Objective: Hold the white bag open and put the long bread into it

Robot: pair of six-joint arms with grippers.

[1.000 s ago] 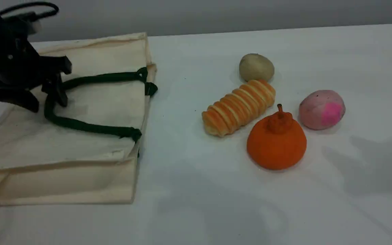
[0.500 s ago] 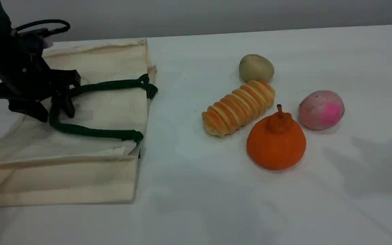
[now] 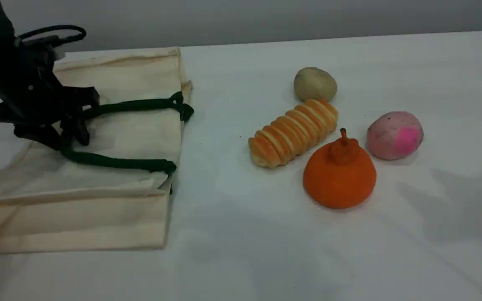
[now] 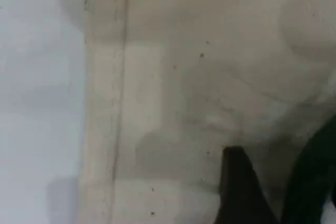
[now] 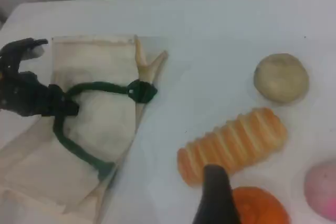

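The white bag should be picked up next by the bend of its green handle with my left gripper, because the bag's cloth (image 3: 129, 130) is lying flat on the tabletop.
The white bag (image 3: 111, 125) lies flat at the table's left, its mouth edge toward the middle, and it fills the left wrist view (image 4: 199, 77). Its dark green handle (image 3: 115, 162) loops over the cloth. My left gripper (image 3: 67, 138) stands over the bend of that loop. Its fingers (image 3: 83, 134) straddle the rope with a gap still showing, so it is open. The long bread (image 3: 293, 131) lies slantwise at centre right, untouched. The right wrist view shows the long bread (image 5: 233, 142) just beyond my right gripper's one visible fingertip (image 5: 214, 182), which hovers with nothing in it.
A beige potato-like lump (image 3: 315, 83) sits behind the bread. An orange pumpkin-like fruit (image 3: 339, 173) sits just in front of the bread. A pink lump (image 3: 395, 134) lies to the right. The table's far edge (image 3: 349, 35) runs behind them.
My left gripper shifted a little right and down onto the handle's bend, and its fingers have narrowed around the rope. The bag's cloth moved slightly. The bread stayed still.
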